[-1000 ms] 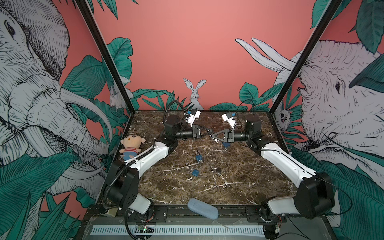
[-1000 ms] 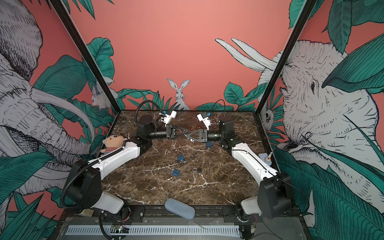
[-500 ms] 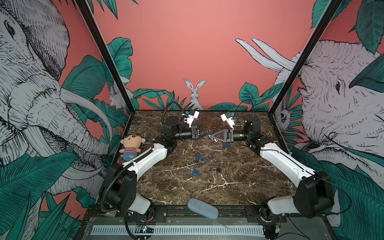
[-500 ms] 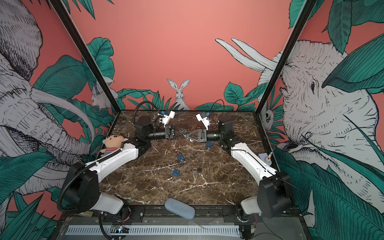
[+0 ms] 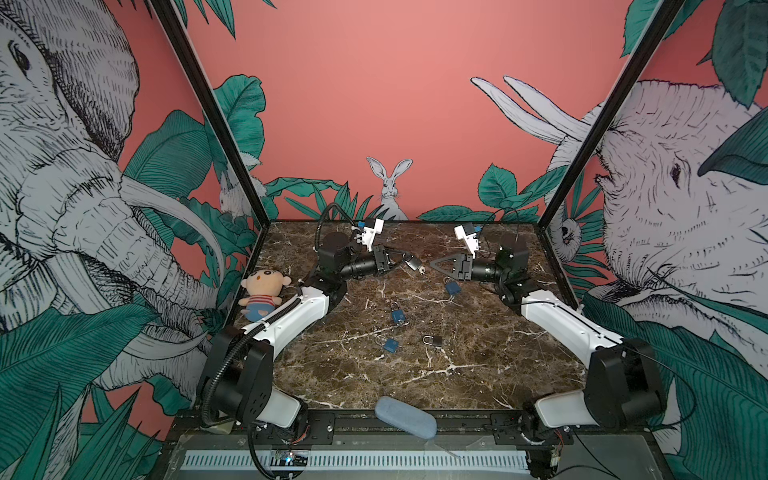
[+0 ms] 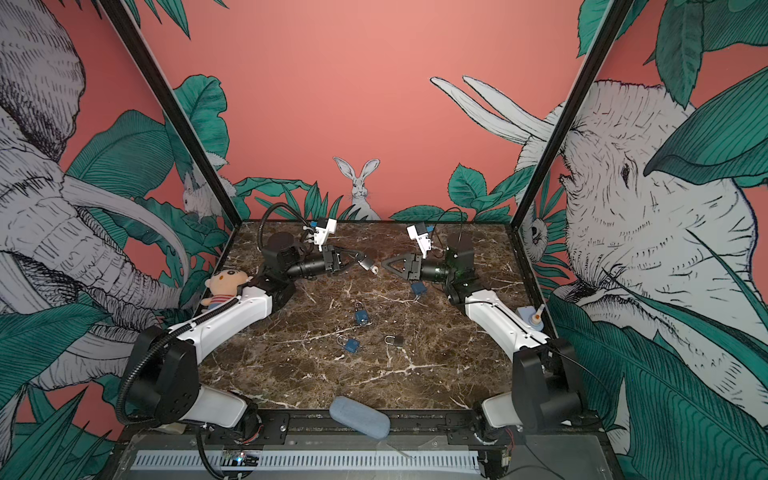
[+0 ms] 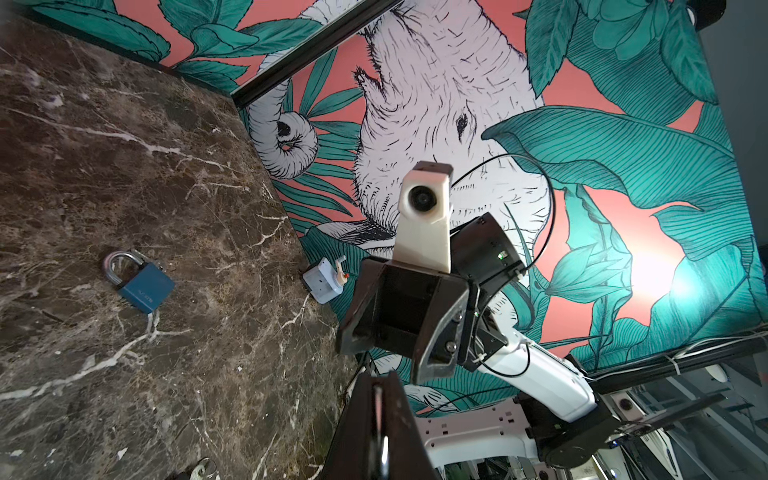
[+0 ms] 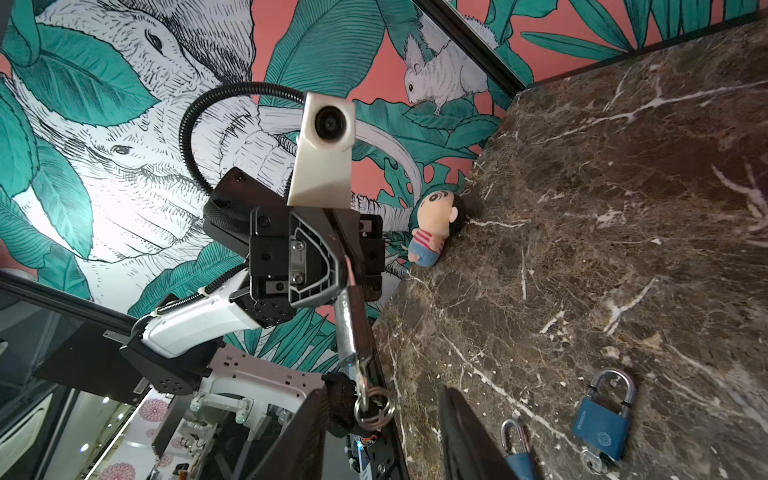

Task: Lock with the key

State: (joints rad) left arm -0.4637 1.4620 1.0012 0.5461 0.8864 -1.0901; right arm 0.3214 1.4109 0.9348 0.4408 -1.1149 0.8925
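My right gripper will next grab the key by its ringed end outside the padlock (image 5: 412, 261). Then it can work the lock and pull the key out.
My left gripper (image 5: 401, 261) is shut on a dark padlock (image 5: 411, 262), which it holds in the air above the back middle of the marble table (image 5: 478, 374). In the right wrist view the padlock (image 8: 353, 328) shows edge-on. A key (image 8: 365, 384) sticks out of the padlock's end with a ring (image 8: 376, 409) hanging from it. My right gripper (image 8: 380, 432) faces it with its jaws partly open; the ring hangs between the fingers (image 8: 461, 436) and touches neither. Both top views show a small gap between the right gripper's tips and the padlock (image 6: 366, 262) with its key.
Three blue padlocks (image 5: 453, 287) (image 5: 398, 316) (image 5: 390, 344) and a dark one (image 5: 434, 340) lie mid-table. A plush doll (image 5: 262, 293) sits at the left edge and a small white device (image 6: 530, 318) at the right edge. A grey-blue pouch (image 5: 405, 415) rests on the front rail.
My right gripper's jaws have opened around the key and it has drawn slightly back to the right. The left gripper still holds the padlock in about the same place.
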